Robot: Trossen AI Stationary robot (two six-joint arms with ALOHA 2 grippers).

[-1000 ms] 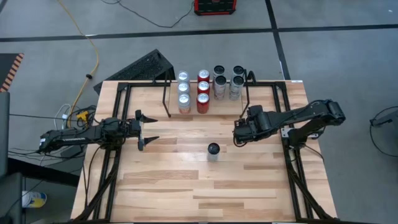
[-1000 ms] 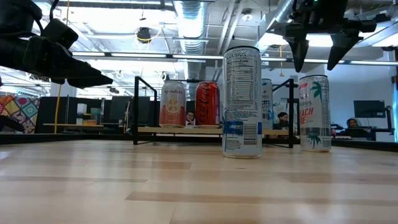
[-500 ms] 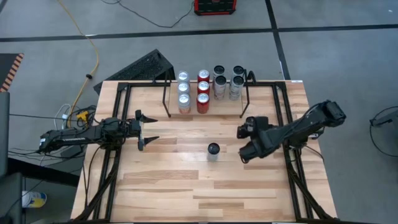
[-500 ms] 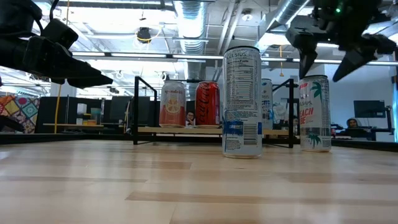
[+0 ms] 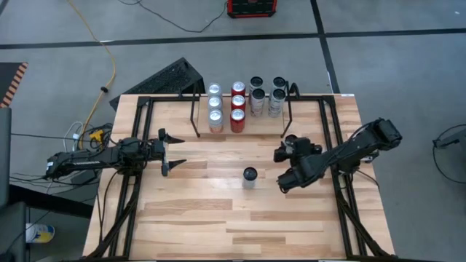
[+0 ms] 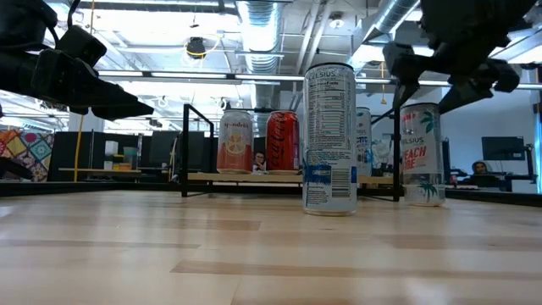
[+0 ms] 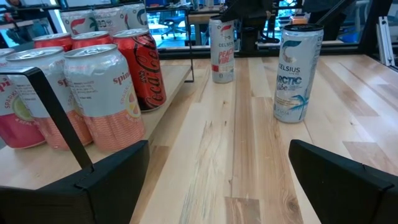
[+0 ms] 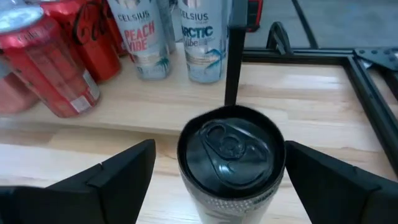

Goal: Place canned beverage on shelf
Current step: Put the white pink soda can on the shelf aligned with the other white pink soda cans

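Note:
My right gripper is to pick up the dark-topped Celsius can next by its upper side just below the can's lid (image 8: 235, 206). Then it can put the can on the shelf.
A tall silver Celsius can (image 5: 250, 176) with a dark top stands upright on its base on the wood table, at the middle. It also shows in the low view as the can (image 6: 329, 140). My right gripper (image 5: 279, 170) hovers open just right of it, tipped downward. In the right wrist view its fingers (image 8: 112, 177) stand on either side of a second can's top (image 8: 231, 155). The shelf (image 5: 198, 116) at the far middle holds several cans. My left gripper (image 5: 172, 151) waits open at the left.
Rows of silver, red and dark-topped cans (image 5: 238, 102) fill the shelf board. Black tubular rails (image 5: 341, 196) run along the table's left and right sides. Bare wood (image 5: 218, 218) lies between the can and the near edge.
My right gripper has come down and moved toward the table's near edge, still to the right of the can at the middle. It has tipped downward and rolled while staying open. The can has not moved.

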